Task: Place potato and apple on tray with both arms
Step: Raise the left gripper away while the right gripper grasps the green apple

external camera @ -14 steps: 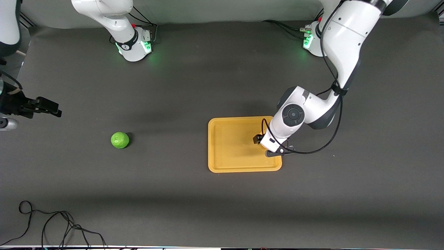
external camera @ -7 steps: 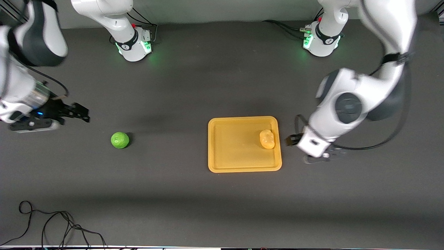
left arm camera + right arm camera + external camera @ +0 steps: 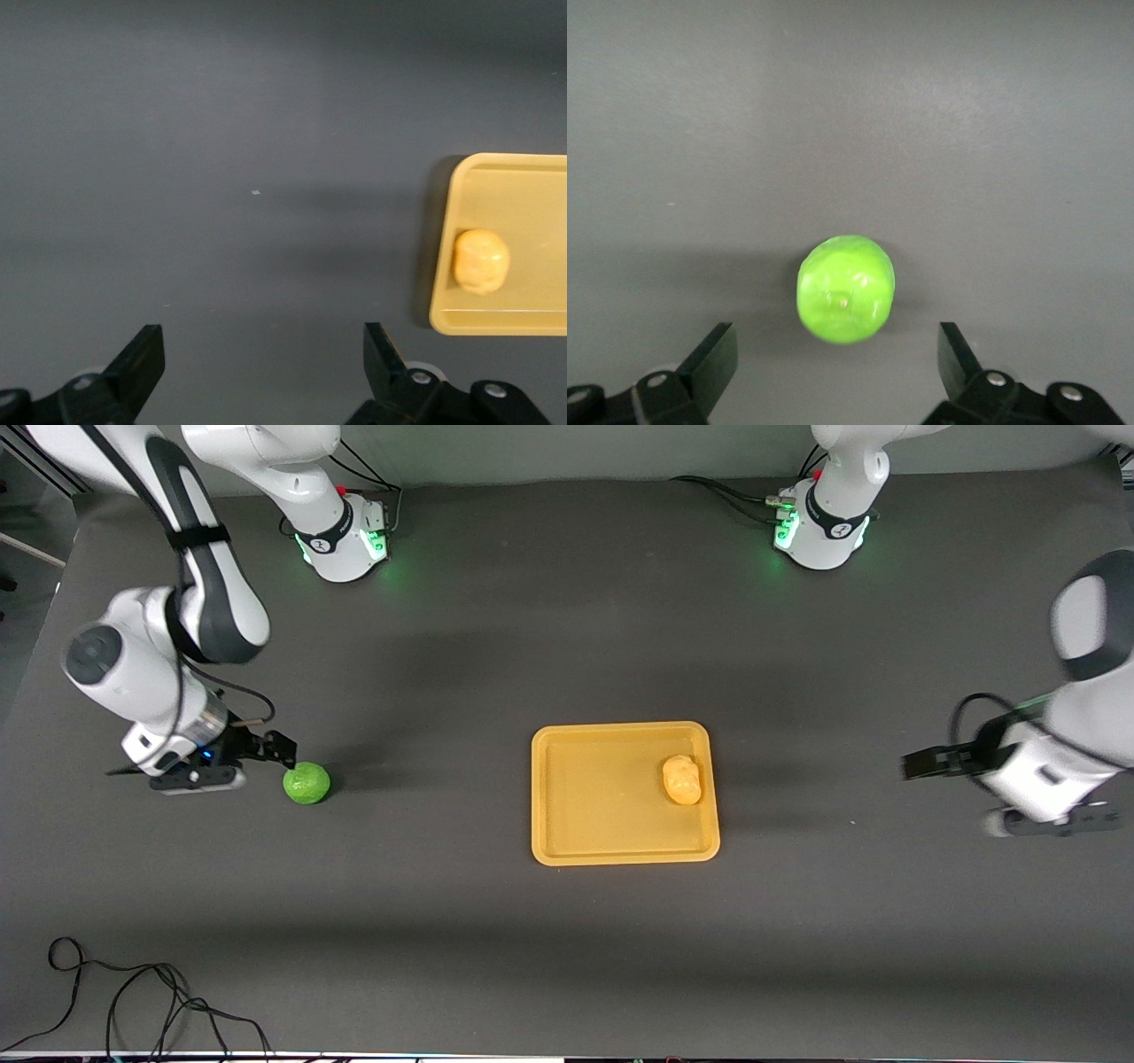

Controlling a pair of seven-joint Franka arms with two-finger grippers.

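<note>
My right gripper grabs the green apple [image 3: 306, 783] by its rounded sides next, to place the apple on the tray [image 3: 602, 815] beside the potato.
The green apple [image 3: 306, 783] lies on the dark table toward the right arm's end. My right gripper [image 3: 282, 751] is open just beside and slightly above it. In the right wrist view the apple [image 3: 845, 289] sits just ahead of the open right gripper [image 3: 835, 363], apart from both fingers. The potato [image 3: 682, 779] lies in the yellow-orange tray [image 3: 602, 815], near the rim on the left arm's side. My left gripper [image 3: 917, 766] is open and empty over bare table toward the left arm's end. The left wrist view shows the gripper [image 3: 261, 367], the tray [image 3: 523, 195] and the potato [image 3: 480, 260].
A black cable [image 3: 133, 992] lies looped near the table's front edge at the right arm's end. Both arm bases [image 3: 341, 536] [image 3: 819, 522] stand along the table's back edge.
The left gripper has drawn away from the tray toward its own end of the table, leaving the potato on the tray. The right gripper has moved in to the apple.
</note>
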